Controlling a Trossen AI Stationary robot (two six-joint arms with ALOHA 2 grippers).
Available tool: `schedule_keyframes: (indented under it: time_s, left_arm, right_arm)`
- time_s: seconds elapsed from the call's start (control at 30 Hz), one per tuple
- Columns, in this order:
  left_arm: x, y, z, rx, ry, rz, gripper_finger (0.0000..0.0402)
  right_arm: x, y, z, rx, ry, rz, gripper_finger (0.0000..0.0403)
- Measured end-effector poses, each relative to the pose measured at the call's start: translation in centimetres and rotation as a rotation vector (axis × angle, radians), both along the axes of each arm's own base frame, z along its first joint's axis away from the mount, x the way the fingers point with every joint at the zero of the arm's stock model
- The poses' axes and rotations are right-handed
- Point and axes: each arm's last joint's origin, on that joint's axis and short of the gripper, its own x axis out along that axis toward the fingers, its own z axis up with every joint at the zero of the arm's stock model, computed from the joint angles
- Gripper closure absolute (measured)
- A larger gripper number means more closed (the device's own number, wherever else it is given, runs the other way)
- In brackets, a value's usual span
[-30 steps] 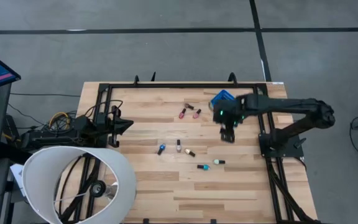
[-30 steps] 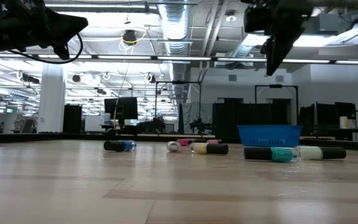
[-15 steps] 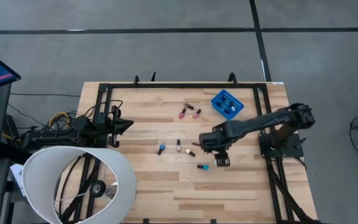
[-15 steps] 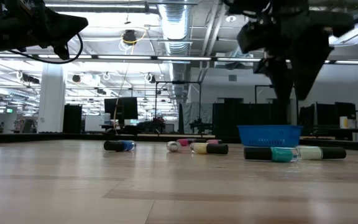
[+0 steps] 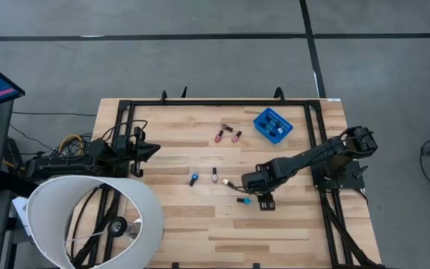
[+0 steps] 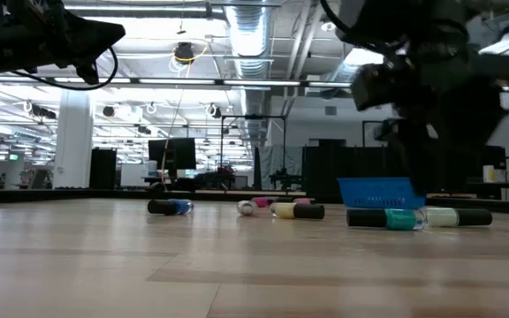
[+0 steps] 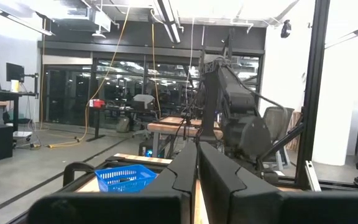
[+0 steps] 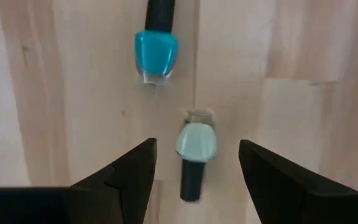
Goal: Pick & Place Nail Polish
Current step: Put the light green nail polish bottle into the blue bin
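The pale green bottle should go in the blue bin, so the robot's right gripper will next grab it by its glass body (image 8: 196, 148) beside its cap.
Several nail polish bottles lie on their sides on the wooden table: three (image 5: 228, 134) at the far middle, three (image 5: 215, 178) at the centre, a teal one (image 8: 156, 50) and a pale green one (image 8: 196, 152) with a dark cap. My right gripper (image 8: 196, 144) points down, open, one finger on each side of the pale green bottle and above it, touching nothing. In the high view this gripper (image 5: 263, 197) hides that bottle. The teal bottle (image 5: 243, 200) lies just left of it. My left gripper (image 7: 197, 171) waits shut at the table's left (image 5: 151, 149).
A blue bin (image 5: 272, 124) stands at the far right of the table, also in the low view (image 6: 383, 191). Black frame rails (image 5: 222, 103) run along the far, left and right edges. A white round shade (image 5: 88, 220) overlaps the near left corner.
My right gripper has swung from beside the blue bin toward the table's near edge and leftward, sinking down over the pale green bottle. It has stayed open. The bottles have not moved.
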Motion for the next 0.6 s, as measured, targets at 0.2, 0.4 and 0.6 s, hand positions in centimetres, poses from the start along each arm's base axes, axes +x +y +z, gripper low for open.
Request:
schedule_keyframes:
  time_s: [0.2, 0.4, 0.6]
  left_arm:
    - [0.0, 0.0, 0.0, 0.0, -0.004, 0.0, 0.039]
    - [0.0, 0.0, 0.1, 0.001, -0.005, 0.0, 0.039]
    - [0.0, 0.0, 0.1, 0.001, -0.008, 0.0, 0.039]
  right_arm:
    - [-1.3, 0.5, -2.2, -0.069, -0.019, -0.053, 0.0182]
    - [-1.8, 0.8, -3.1, -0.118, -0.049, -0.076, 0.0182]
    - [-1.9, 1.2, -3.2, -0.121, -0.064, -0.042, 0.0197]
